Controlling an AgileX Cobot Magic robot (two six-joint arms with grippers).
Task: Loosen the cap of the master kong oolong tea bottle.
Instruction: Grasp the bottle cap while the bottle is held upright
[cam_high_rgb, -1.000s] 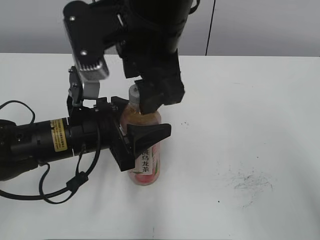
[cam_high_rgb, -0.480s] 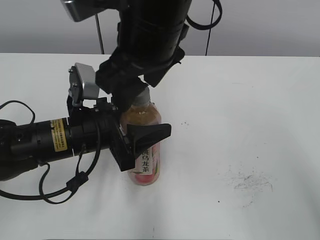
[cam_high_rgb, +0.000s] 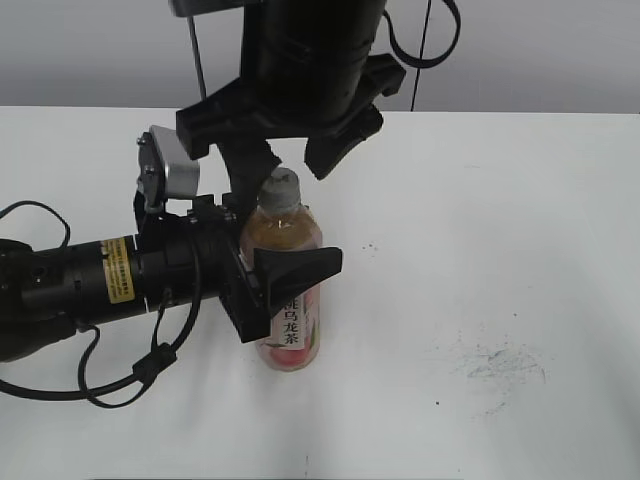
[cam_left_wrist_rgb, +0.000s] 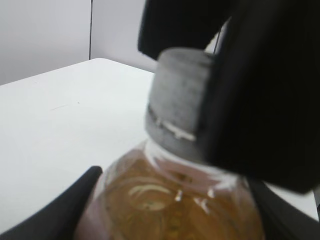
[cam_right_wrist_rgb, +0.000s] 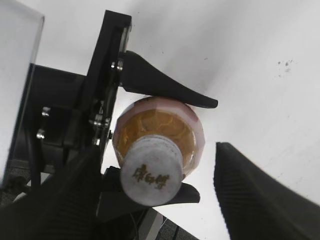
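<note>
My right gripper grabs the light-grey cap by its ribbed side (cam_high_rgb: 280, 191) next, to twist the bottle (cam_high_rgb: 288, 320) open.
The master kong oolong tea bottle (cam_high_rgb: 288, 320) stands upright on the white table, amber tea showing above its pink label. My left gripper (cam_high_rgb: 272, 272) comes in from the left and is shut on the bottle's body; its black jaws flank the bottle (cam_left_wrist_rgb: 175, 200) in the left wrist view (cam_left_wrist_rgb: 175, 220). The light-grey cap (cam_high_rgb: 280, 187) sits on the neck. My right gripper (cam_high_rgb: 292, 158) hangs over it, open, a finger on each side. In the right wrist view the cap (cam_right_wrist_rgb: 151, 171) with its dark mark lies between the spread fingers (cam_right_wrist_rgb: 160, 152), above the bottle's shoulder (cam_right_wrist_rgb: 165, 120). The cap (cam_left_wrist_rgb: 180, 95) also shows in the left wrist view.
Dark scuff marks (cam_high_rgb: 495, 365) spot the white table (cam_high_rgb: 520, 220) at the right. A black cable (cam_high_rgb: 40, 215) loops beside the left arm at the table's left. The table's far edge meets a grey wall.
My right gripper was wide open over the cap and turned around it; now it has closed a little, but its fingers stand apart from the cap. The left gripper and the bottle have not moved.
</note>
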